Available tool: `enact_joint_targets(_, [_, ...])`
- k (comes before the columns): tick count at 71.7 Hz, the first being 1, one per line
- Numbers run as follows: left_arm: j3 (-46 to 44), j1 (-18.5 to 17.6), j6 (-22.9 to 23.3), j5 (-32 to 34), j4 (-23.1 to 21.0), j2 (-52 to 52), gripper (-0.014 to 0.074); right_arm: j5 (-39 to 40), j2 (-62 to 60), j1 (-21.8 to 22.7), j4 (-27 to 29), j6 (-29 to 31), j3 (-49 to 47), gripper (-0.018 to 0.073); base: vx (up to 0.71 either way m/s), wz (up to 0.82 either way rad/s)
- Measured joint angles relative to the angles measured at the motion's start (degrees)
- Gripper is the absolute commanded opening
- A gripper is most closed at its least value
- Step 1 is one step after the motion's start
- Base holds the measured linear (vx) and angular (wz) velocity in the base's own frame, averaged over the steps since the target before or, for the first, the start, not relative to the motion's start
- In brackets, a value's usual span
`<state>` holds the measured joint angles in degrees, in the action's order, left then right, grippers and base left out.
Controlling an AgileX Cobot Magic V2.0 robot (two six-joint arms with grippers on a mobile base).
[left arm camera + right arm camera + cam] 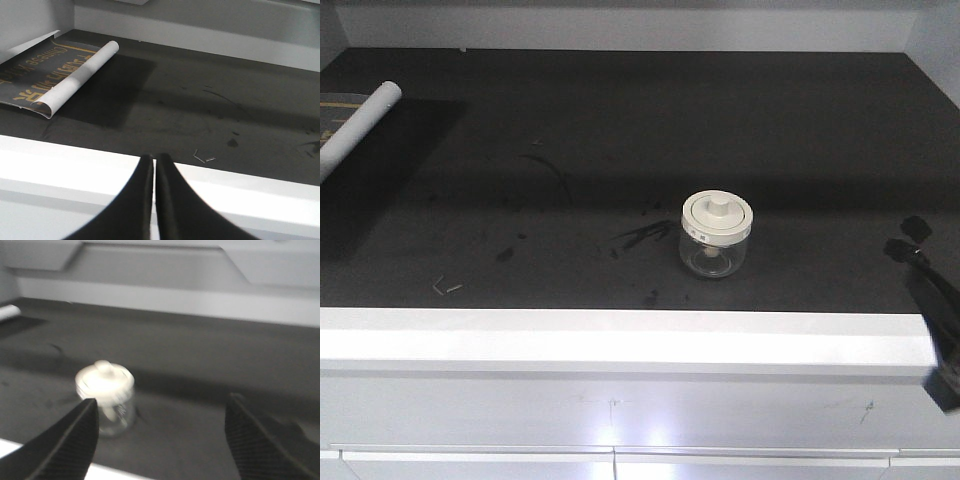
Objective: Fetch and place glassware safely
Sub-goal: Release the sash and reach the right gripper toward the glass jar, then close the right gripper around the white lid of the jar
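My right gripper picks up the jar (712, 255) by the knob on its lid (717, 204) next, to fetch the glassware safely.
The glassware (717, 235) is a small squat clear jar with a round off-white knobbed lid, standing upright on the black countertop (620, 150) right of centre. In the right wrist view the jar (106, 396) looks blurred and sits just beyond the left fingertip (89, 412). My right gripper (162, 402) is open wide with nothing between its fingers. From the front it shows at the right edge as the right gripper (908, 238), well right of the jar. My left gripper (153, 158) is shut and empty, over the white front ledge (60, 160).
A partly rolled dark poster with gold lettering (360, 125) (75, 75) lies at the far left. Small metal bits (446, 288) (202, 158) and scuffs mark the surface. A white ledge (620, 335) runs along the front, a pale wall (620, 25) behind.
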<state>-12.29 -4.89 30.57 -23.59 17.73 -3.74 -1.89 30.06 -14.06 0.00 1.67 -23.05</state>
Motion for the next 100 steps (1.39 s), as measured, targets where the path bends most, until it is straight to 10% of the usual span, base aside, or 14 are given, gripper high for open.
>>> enact_joint_targets(45, [0.0, 0.0, 0.0, 0.0, 0.0, 0.0, -0.0007, 18.0, 50.0, -5.6, -1.9, -1.3, -23.4, 0.0463, 0.0, 0.0])
enact_joint_targets(76, [0.0, 0.0, 0.0, 0.0, 0.0, 0.0, -0.0007, 25.8, 59.4, -5.6, -21.7, -20.9, -26.5, 0.0463, 0.0, 0.0])
enact_joint_targets(100, [0.0, 0.0, 0.0, 0.0, 0.0, 0.0, -0.0007, 31.1, 65.4, -5.6, -23.0, -21.7, -26.7, 0.0463, 0.0, 0.0])
